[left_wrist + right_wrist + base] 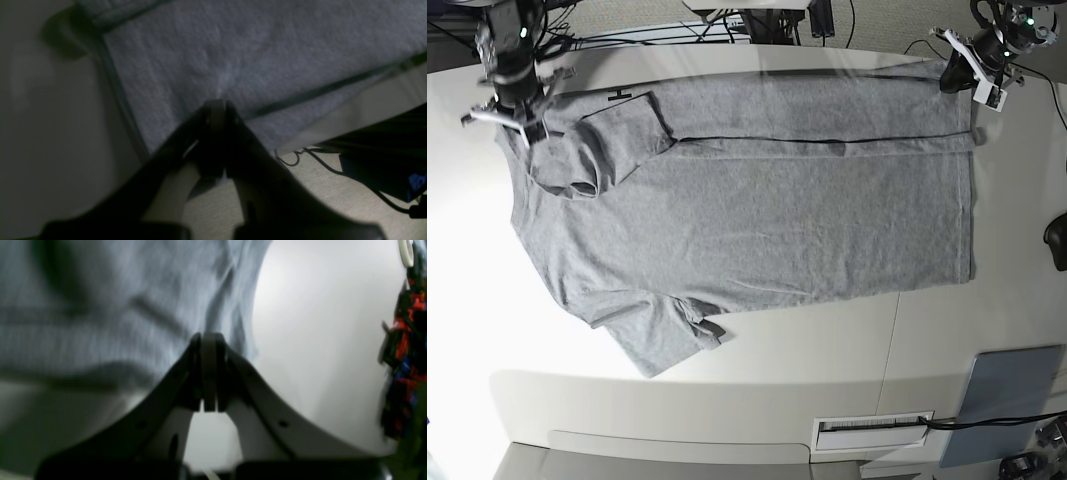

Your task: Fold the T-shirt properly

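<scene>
It's too early to let go, so my right gripper now keeps holding the T-shirt (757, 220). It should rise about 2 cm first, then open.
The heather-grey T-shirt (757, 220) lies spread on the white table (807, 350), collar end to the left and hem to the right in the base view. Its far long edge is folded over toward the middle, and black lettering (619, 96) peeks out at the far left. My left gripper (957, 75) is at the far hem corner. In the left wrist view the left gripper (217, 104) is shut, with the fabric (233, 50) puckered at its tips. My right gripper (519, 122) is at the far shoulder. In the blurred right wrist view the right gripper (208, 337) is shut on creased cloth (116, 306).
A flat grey-blue pad (1007, 400) lies at the near right corner, beside a white slotted strip (872, 432). A dark object (1057, 245) sits at the right table edge. Cables and equipment (777, 20) crowd the far side, and colourful wiring (405, 350) lies to the right of the right gripper.
</scene>
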You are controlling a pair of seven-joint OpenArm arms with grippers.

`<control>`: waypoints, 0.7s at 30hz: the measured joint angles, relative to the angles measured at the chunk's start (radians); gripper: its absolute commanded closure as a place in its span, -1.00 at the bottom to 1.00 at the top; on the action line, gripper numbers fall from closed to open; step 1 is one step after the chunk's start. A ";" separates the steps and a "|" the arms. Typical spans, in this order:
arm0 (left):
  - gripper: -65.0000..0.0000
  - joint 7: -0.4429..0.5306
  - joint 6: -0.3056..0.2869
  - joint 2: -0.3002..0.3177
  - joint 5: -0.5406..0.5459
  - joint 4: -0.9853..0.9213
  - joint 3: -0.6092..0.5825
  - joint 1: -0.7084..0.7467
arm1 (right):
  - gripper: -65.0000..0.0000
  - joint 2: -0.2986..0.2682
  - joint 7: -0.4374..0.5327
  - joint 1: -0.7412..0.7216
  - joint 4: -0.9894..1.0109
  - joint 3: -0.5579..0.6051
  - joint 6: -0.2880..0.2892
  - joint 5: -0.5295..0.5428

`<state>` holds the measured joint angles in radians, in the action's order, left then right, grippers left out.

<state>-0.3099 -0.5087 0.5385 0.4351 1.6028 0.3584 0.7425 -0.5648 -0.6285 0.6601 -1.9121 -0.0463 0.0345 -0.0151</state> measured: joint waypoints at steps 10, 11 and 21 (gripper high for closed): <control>1.00 0.001 -0.005 -0.001 -0.003 0.000 0.002 0.000 | 1.00 -0.001 -0.032 -0.129 0.203 -0.001 0.084 0.065; 1.00 -0.002 -0.006 0.000 -0.004 0.000 0.002 -0.001 | 1.00 -0.001 -0.015 -0.112 0.202 -0.004 0.083 0.063; 1.00 0.026 -0.015 0.000 -0.084 0.003 0.002 0.000 | 1.00 -0.012 0.093 0.059 0.184 -0.014 0.036 0.029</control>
<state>-0.2840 -0.5240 0.5381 0.3515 1.6062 0.3607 0.7422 -0.5770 -0.5358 0.7193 -1.7283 -0.0601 0.0708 0.0139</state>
